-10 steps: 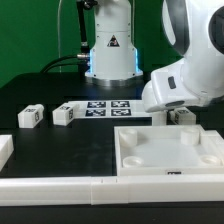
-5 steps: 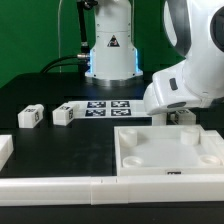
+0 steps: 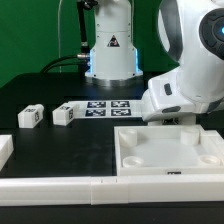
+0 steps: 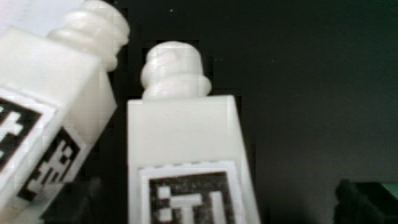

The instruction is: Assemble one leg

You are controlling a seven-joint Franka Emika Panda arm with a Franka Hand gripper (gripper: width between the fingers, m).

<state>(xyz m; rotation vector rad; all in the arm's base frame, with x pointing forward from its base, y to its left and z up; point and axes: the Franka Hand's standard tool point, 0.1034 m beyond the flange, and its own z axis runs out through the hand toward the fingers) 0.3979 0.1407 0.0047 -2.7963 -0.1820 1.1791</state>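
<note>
Next, my gripper grabs the nearer white leg by its tagged block body (image 4: 189,150), so that the leg's rounded peg stays free for assembling one leg.
In the wrist view two white legs stand close below my gripper (image 4: 199,206). The nearer leg (image 4: 183,140) has a rounded peg on top and a black-and-white tag on its face. The second leg (image 4: 54,95) stands right beside it. One dark fingertip (image 4: 366,200) shows apart from the nearer leg, and the jaws look spread. In the exterior view the arm's white hand (image 3: 178,92) hangs low behind the tray-like panel (image 3: 170,150) and hides these legs. Two more legs (image 3: 30,116) (image 3: 64,114) stand at the exterior view's left.
The marker board (image 3: 108,106) lies in front of the robot's base. Long white border strips (image 3: 60,186) run along the front edge. A white block (image 3: 4,150) sits at the far left of the exterior view.
The arm's hand has shifted a little toward the exterior view's left and down, and it now covers the leg seen behind the panel before.
</note>
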